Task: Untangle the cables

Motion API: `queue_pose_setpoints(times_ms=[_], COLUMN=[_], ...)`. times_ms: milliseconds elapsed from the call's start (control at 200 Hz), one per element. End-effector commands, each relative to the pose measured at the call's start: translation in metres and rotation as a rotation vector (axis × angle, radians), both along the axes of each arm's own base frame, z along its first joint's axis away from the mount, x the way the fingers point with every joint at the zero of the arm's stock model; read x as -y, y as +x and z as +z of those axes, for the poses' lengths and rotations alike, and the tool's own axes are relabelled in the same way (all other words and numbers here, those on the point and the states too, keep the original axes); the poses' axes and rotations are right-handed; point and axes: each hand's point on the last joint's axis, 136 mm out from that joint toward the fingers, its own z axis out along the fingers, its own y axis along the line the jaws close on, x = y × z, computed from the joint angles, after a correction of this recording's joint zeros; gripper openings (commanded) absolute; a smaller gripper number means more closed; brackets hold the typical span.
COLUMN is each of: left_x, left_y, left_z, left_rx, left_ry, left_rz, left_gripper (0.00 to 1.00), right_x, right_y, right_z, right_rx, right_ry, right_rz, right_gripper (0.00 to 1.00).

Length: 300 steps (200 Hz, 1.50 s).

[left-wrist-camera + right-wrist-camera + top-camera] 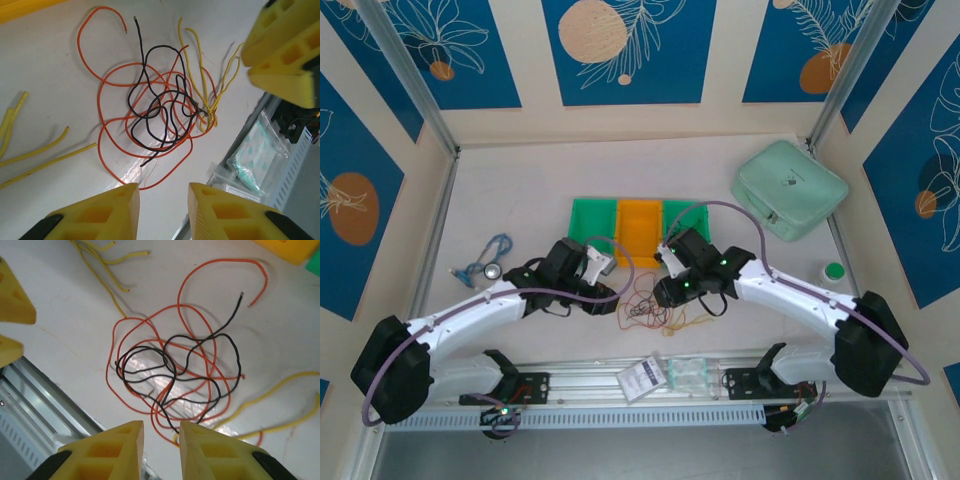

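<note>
My right gripper should next grab only the black wire (pixel 165 107) at the knot's edge (pixel 200 110) and leave the orange-red loops free, so the cables can be untangled.
The cables (pixel 645 308) lie in a loose tangle on the white table between the two grippers. Orange-red loops are wound through a black wire (pixel 165 107), and a thin yellow wire (pixel 200 80) meets the knot on its right. In the right wrist view the same knot (pixel 172 372) lies just ahead of the fingers. My left gripper (pixel 164 192) hovers over the near edge of the tangle, open, with nothing between its fingers. My right gripper (pixel 161 430) is also open and empty; a red and a black strand run under its tips. Each gripper's yellow fingers (pixel 280 55) (pixel 12 310) show in the other's view.
Loose yellow wire pieces (pixel 45 162) (pixel 280 390) lie apart from the knot. A green and orange tray (pixel 640 228) stands behind it. A mint pouch (pixel 790 188) is at the back right and a blue cord with a disc (pixel 490 262) at the left. Plastic bags (pixel 665 376) rest on the front rail.
</note>
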Motion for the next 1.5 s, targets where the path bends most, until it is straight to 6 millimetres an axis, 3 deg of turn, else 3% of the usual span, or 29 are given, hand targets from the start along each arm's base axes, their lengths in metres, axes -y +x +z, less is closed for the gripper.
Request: queue_pose_setpoints(times_ms=[0,210,605,1110,1496], left_x=[0.0,-0.002,-0.003,-0.005,-0.006], left_y=[0.0,-0.002,-0.001,-0.002,-0.001], left_z=[0.0,-0.002,-0.006,-0.013,-0.012], left_rx=[-0.011,-0.015,-0.017,-0.023,-0.018], left_ry=[-0.02,-0.013,0.006,0.02,0.017], left_rz=[0.01,0.011,0.002,-0.003,0.0], left_gripper=[0.31,0.31,0.31,0.31,0.31], right_x=[-0.018,-0.007,-0.001,-0.009,-0.012], right_y=[0.008,0.03,0.056,0.048,0.041], right_z=[-0.001,-0.032,-0.042,-0.061,-0.047], right_rx=[-0.012,0.015,0.102,0.006,0.007], right_ry=[0.041,-0.106,-0.143,-0.154,-0.155], right_rz=[0.019,-0.019,-0.045,-0.007,0.054], right_gripper=[0.26,0.27,0.28,0.27,0.04])
